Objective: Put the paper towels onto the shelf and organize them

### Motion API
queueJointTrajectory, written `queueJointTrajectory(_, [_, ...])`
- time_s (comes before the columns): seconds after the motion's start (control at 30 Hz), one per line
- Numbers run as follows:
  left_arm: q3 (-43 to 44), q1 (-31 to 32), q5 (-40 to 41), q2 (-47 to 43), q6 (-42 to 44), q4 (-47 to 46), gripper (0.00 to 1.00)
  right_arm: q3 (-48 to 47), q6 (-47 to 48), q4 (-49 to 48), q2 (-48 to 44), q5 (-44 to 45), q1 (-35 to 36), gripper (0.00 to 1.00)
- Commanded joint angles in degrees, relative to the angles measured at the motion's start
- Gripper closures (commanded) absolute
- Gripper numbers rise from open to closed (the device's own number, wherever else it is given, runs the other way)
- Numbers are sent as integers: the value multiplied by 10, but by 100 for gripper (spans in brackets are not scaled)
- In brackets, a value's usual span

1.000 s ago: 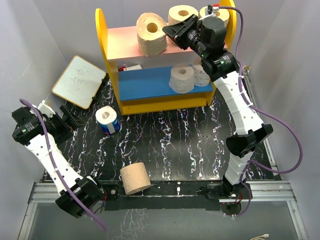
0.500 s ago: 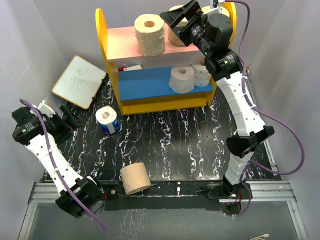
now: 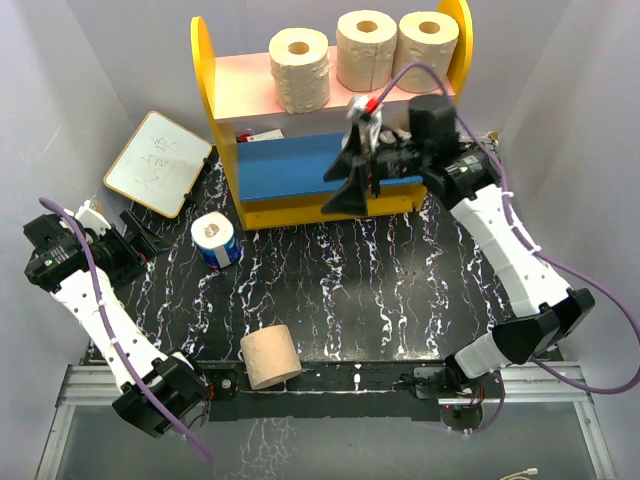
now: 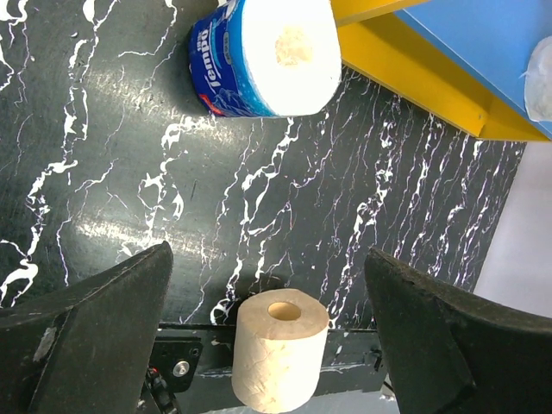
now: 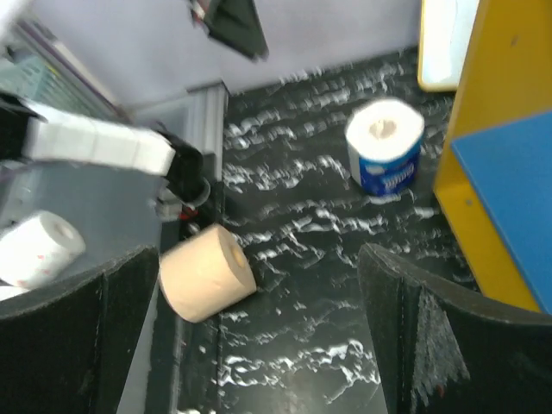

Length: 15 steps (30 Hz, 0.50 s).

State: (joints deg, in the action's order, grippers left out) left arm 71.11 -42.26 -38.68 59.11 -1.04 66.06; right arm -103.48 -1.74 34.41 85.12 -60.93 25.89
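The tan roll is lying down. My right gripper will next grab it by its curved paper side (image 3: 271, 358), so its flat end stays free to stand on the shelf.
Three tan paper towels (image 3: 300, 68) (image 3: 365, 48) (image 3: 428, 45) stand in a row on the pink top board of the shelf (image 3: 204, 60). My right gripper (image 3: 350, 182) hangs open and empty in front of the blue lower board (image 3: 290, 170), hiding its right part. A blue-wrapped roll (image 3: 216, 240) (image 4: 267, 56) (image 5: 385, 142) stands on the black mat left of the shelf. One tan roll (image 3: 270, 357) (image 4: 276, 349) (image 5: 205, 272) lies at the near edge. My left gripper (image 4: 267, 267) (image 3: 133, 240) is open at the far left, holding nothing. A sliver of a white roll (image 4: 542, 79) shows on the blue board.
A white whiteboard (image 3: 158, 162) lies at the back left beside the shelf. The left arm's base (image 3: 155, 392) and the metal front rail (image 3: 350, 385) sit close to the lying tan roll. Grey walls close in both sides. A pale roll shape (image 5: 39, 250) lies beyond the rail.
My right gripper opened and left a tan roll on the top board. It then swung down and forward from the shelf top to in front of the blue board. The left arm stayed still.
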Motion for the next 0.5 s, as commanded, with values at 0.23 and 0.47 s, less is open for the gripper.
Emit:
queueJointTrajectory(0.23, [6,-3,-34,6,10,13,9,318,351,12,-38,617,383,2])
queueJointTrajectory(0.47, [-11,-4,-25,-15,4,4,9,218,352,74,14,456,385,2])
